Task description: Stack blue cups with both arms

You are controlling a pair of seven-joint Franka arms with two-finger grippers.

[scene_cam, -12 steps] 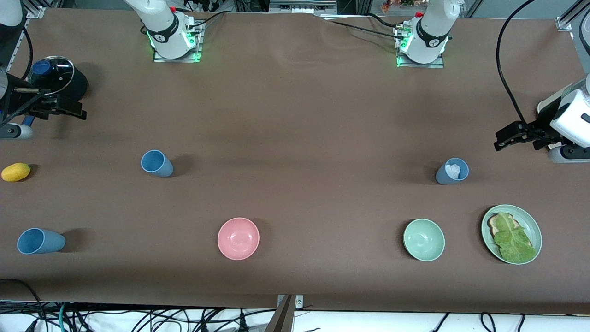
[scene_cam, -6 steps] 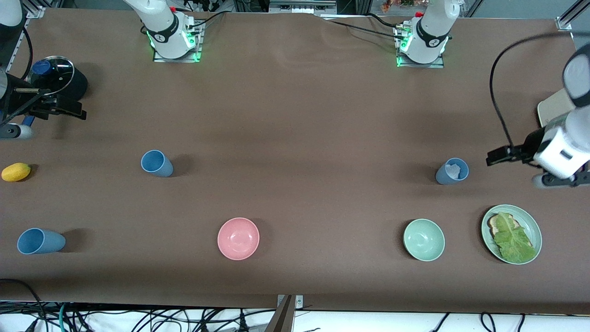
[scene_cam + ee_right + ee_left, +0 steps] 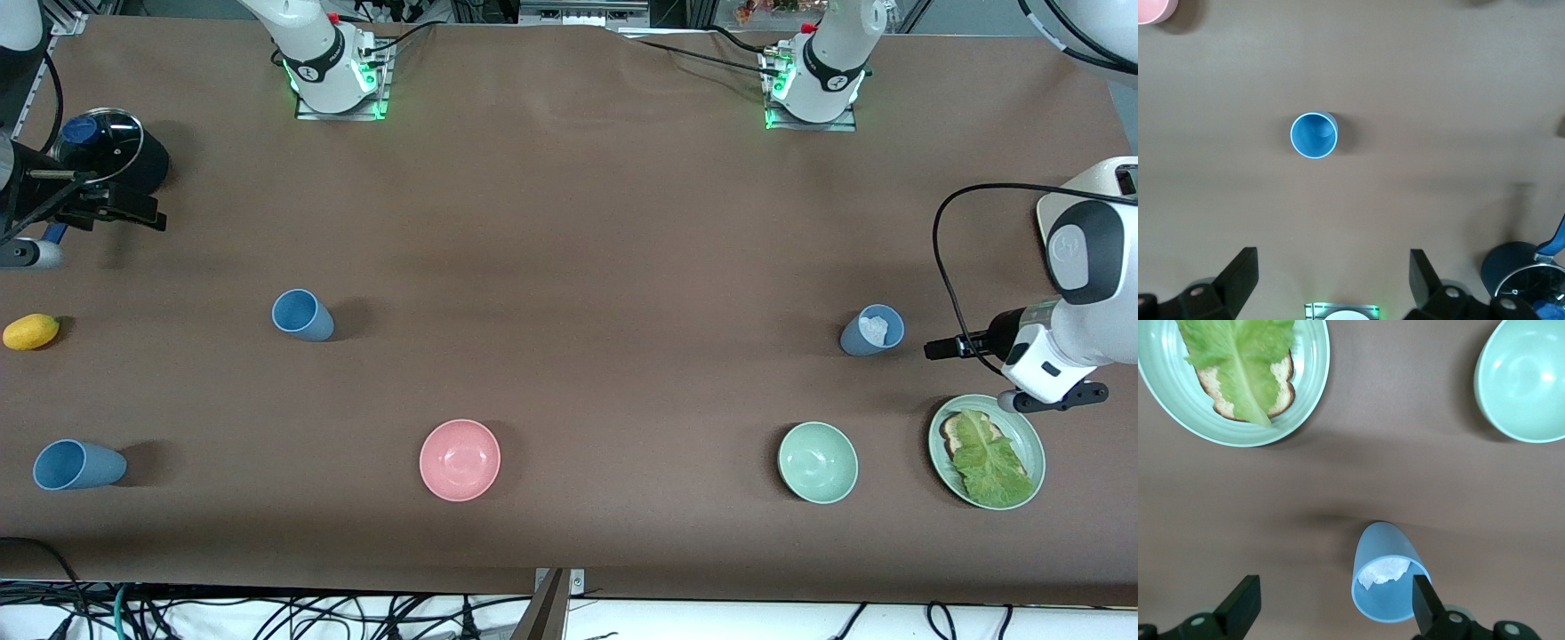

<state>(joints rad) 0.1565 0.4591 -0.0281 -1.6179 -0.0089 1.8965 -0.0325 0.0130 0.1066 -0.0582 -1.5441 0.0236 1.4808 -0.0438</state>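
Note:
My left gripper will next pick up the grey-blue cup by its rim (image 3: 849, 327). This will keep the cup upright, since crumpled white paper (image 3: 873, 330) sits loose inside.
A grey-blue cup (image 3: 872, 330) with crumpled white paper inside stands toward the left arm's end of the table. My left gripper (image 3: 941, 348) is open beside it and holds nothing. In the left wrist view (image 3: 1331, 610) that cup (image 3: 1388, 580) sits close to one finger (image 3: 1426, 608). A sky-blue cup (image 3: 302, 315) stands toward the right arm's end and shows in the right wrist view (image 3: 1313, 135). Another blue cup (image 3: 78, 465) stands nearer the front camera. My right gripper (image 3: 133, 212) waits open and empty by the black pot, and its fingers show in its wrist view (image 3: 1331, 283).
A pink bowl (image 3: 460, 460) and a pale green bowl (image 3: 817, 462) stand near the front edge. A green plate (image 3: 1031, 444) holds toast and lettuce, under the left wrist. A black pot with a glass lid (image 3: 111, 151) and a yellow fruit (image 3: 31, 331) are at the right arm's end.
The left arm has swung toward the front camera and brought its gripper down beside the cup with paper. The right arm has not moved.

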